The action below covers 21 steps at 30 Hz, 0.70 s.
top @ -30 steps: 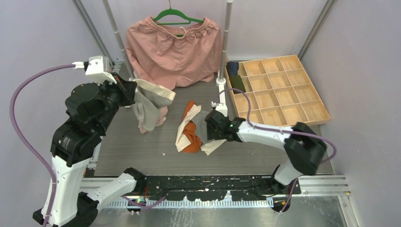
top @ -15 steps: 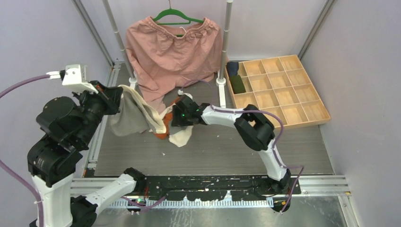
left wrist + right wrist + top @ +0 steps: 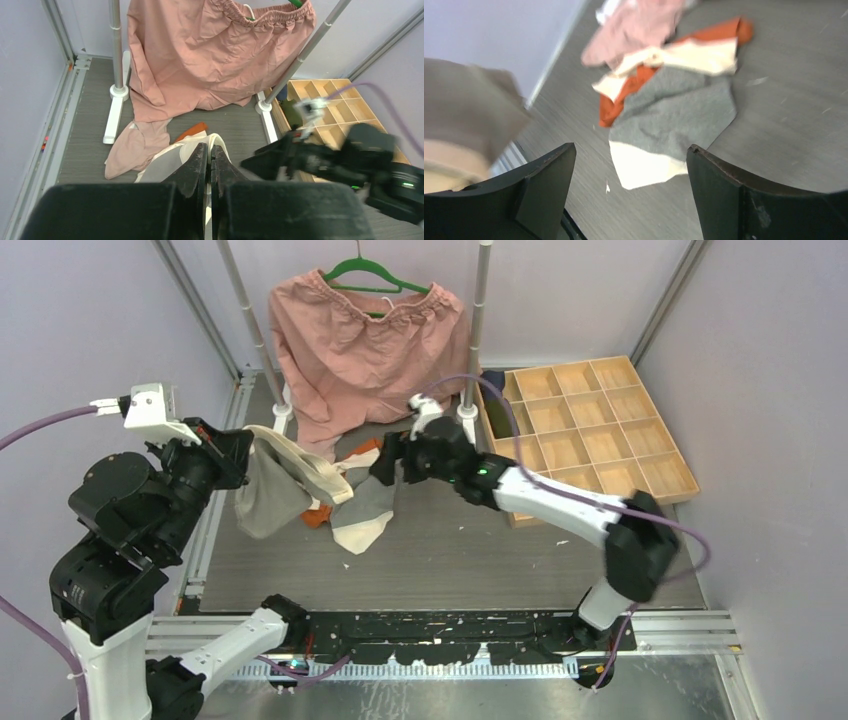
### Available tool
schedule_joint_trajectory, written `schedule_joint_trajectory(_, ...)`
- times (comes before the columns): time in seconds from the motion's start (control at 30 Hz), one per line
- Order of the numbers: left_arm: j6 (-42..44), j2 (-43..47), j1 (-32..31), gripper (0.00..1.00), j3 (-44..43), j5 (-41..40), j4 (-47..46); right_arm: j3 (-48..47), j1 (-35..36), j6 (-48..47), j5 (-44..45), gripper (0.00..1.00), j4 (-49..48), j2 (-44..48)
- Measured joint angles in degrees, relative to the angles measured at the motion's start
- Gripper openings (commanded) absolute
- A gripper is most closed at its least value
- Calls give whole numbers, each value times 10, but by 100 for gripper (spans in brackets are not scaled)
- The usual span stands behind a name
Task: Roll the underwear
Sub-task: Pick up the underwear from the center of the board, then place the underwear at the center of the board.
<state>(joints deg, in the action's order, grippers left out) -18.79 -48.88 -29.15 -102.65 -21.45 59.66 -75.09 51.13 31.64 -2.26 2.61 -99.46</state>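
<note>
My right gripper grabs the hanging underwear's cream band (image 3: 341,489) next, at the end opposite my left gripper, to spread it for rolling.
My left gripper (image 3: 240,446) (image 3: 210,150) is raised at the left, shut on a grey and cream underwear (image 3: 270,490) that hangs from it. On the table lie a grey underwear with a cream band (image 3: 366,508) (image 3: 674,115), an orange one (image 3: 618,102) (image 3: 318,516) and a dusty pink one (image 3: 134,148) (image 3: 634,25), overlapping in a loose pile. My right gripper (image 3: 383,462) (image 3: 630,150) hovers open just above and behind that pile, nothing between its fingers.
A large salmon-pink garment (image 3: 365,340) on a green hanger hangs from the rack at the back; its two posts stand on white feet (image 3: 119,92). A wooden compartment tray (image 3: 600,430) at the right holds a dark green roll (image 3: 501,418) and a navy one (image 3: 492,382).
My right gripper has opened and let go of the pile, then drawn back and up toward the rack. The left arm lifted its cloth up and to the left, then stayed.
</note>
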Motion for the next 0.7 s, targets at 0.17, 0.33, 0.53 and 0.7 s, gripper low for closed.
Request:
schedule_joint_trajectory(0.17, 3, 0, 0, 0, 8, 10, 0, 122, -21, -47, 1, 87, -85, 177)
schedule_joint_trajectory(0.33, 14, 3, 0, 0, 18, 39, -7, 164, -16, -85, -82, 89, -105, 211)
schedule_joint_trajectory(0.53, 17, 6, 0, 1, 30, 66, -12, 181, -5, -74, -167, 90, -193, 212)
schedule_joint_trajectory(0.7, 17, 6, 0, 0, 32, 72, -12, 203, 54, -98, -167, 97, -252, 212)
